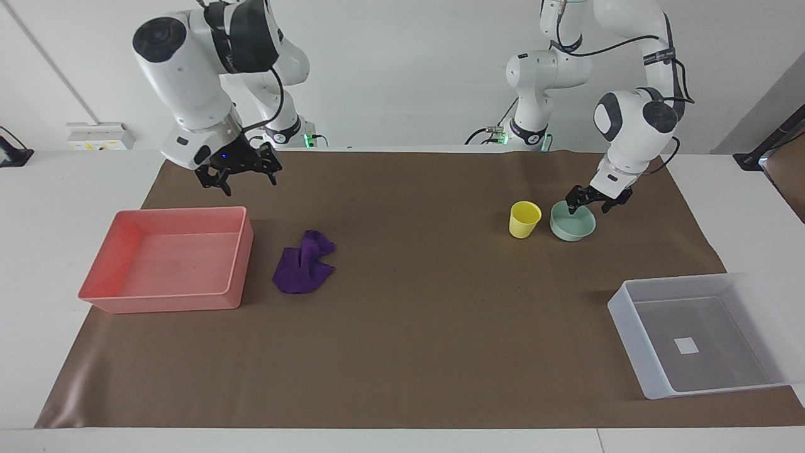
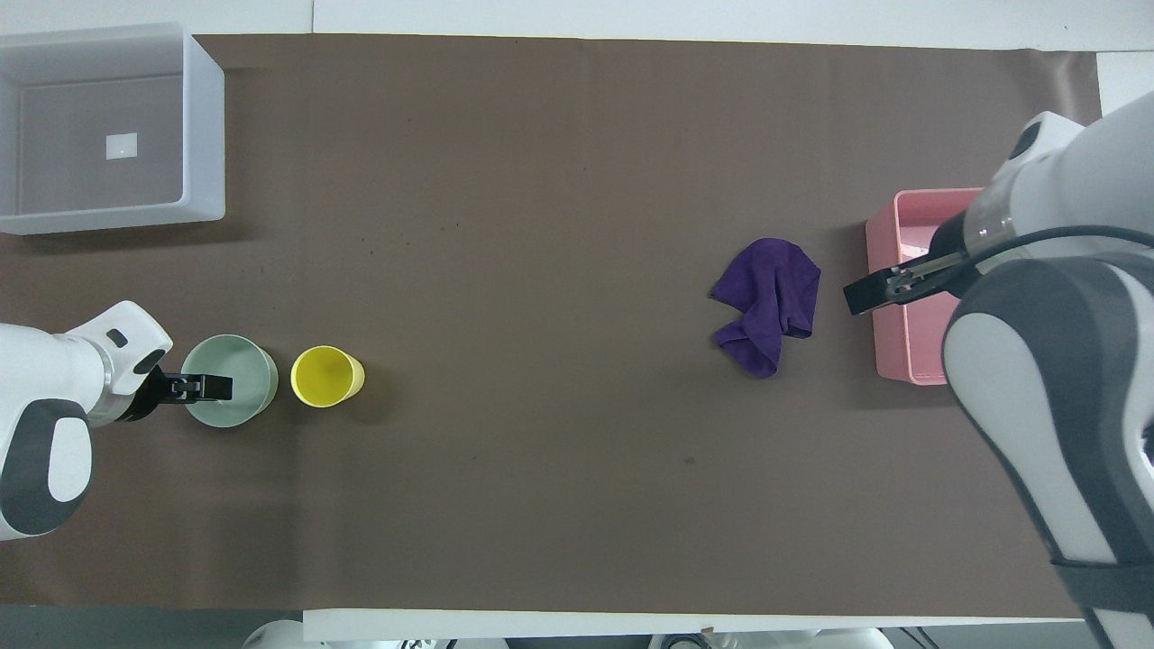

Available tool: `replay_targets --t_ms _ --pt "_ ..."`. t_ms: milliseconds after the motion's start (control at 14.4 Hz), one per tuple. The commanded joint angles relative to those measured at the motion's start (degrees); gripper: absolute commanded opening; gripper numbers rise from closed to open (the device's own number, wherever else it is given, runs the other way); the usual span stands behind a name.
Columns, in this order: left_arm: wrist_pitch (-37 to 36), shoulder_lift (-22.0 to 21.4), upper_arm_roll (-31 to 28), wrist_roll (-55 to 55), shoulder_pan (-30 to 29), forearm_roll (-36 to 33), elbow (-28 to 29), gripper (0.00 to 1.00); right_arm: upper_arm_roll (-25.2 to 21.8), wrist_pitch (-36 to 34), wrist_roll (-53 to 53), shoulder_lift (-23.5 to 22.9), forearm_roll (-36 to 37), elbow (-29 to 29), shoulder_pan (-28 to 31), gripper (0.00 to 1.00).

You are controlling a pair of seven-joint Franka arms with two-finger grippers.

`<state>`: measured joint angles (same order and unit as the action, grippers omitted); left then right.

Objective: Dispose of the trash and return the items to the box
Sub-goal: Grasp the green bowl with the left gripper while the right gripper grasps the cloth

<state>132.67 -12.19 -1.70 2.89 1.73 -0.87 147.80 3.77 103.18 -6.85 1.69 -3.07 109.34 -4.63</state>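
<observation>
The mint-green bowl needs to go back to the translucent white box, so my left gripper should next grab the bowl by its rim [image 2: 190,359].
The purple cloth [image 1: 302,264] [image 2: 766,302] lies bunched on the brown mat beside the pink tray [image 1: 239,264]. The yellow cup [image 1: 524,219] [image 2: 326,376] and the mint-green bowl [image 1: 572,226] [image 2: 245,365] stand side by side toward the left arm's end. The translucent white box [image 1: 624,314] [image 2: 206,135] stands empty, farther from the robots than the bowl. My left gripper [image 1: 589,204] [image 2: 218,388] is open, low over the bowl's rim. My right gripper [image 1: 239,176] [image 2: 856,296] is open and empty, in the air over the mat between the cloth and the tray.
The pink tray [image 2: 888,342] is empty and sits at the right arm's end of the table. The brown mat [image 1: 415,314] covers most of the table. The right arm's body hides part of the tray in the overhead view.
</observation>
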Motion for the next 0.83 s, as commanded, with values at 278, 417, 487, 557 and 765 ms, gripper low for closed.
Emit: replay_targets --t_ms 278,417,487,557,765 --pt "2.4 -0.4 0.1 -3.3 -0.2 -0.5 1.4 0.03 0.1 19.5 2.3 -7.2 -0.5 9.1 -2.3 0.99" --pt "2.2 -0.4 0.1 -3.3 -0.2 -0.5 1.4 0.02 0.1 24.9 4.8 -10.2 -0.5 10.3 -4.3 0.98" --pt "1.5 -0.4 0.0 -3.2 -0.2 -0.5 1.1 0.01 0.1 26.3 5.1 -12.0 -0.5 10.3 -4.6 0.97" --pt "0.8 -0.5 0.0 -3.1 -0.2 -0.5 0.8 0.0 0.1 27.9 5.8 -13.6 -0.5 10.5 -4.9 0.96" --pt "-11.4 -3.4 -0.1 -3.0 -0.2 -0.5 -6.9 0.0 0.0 30.2 7.3 -15.1 -0.5 11.7 -5.6 0.71"
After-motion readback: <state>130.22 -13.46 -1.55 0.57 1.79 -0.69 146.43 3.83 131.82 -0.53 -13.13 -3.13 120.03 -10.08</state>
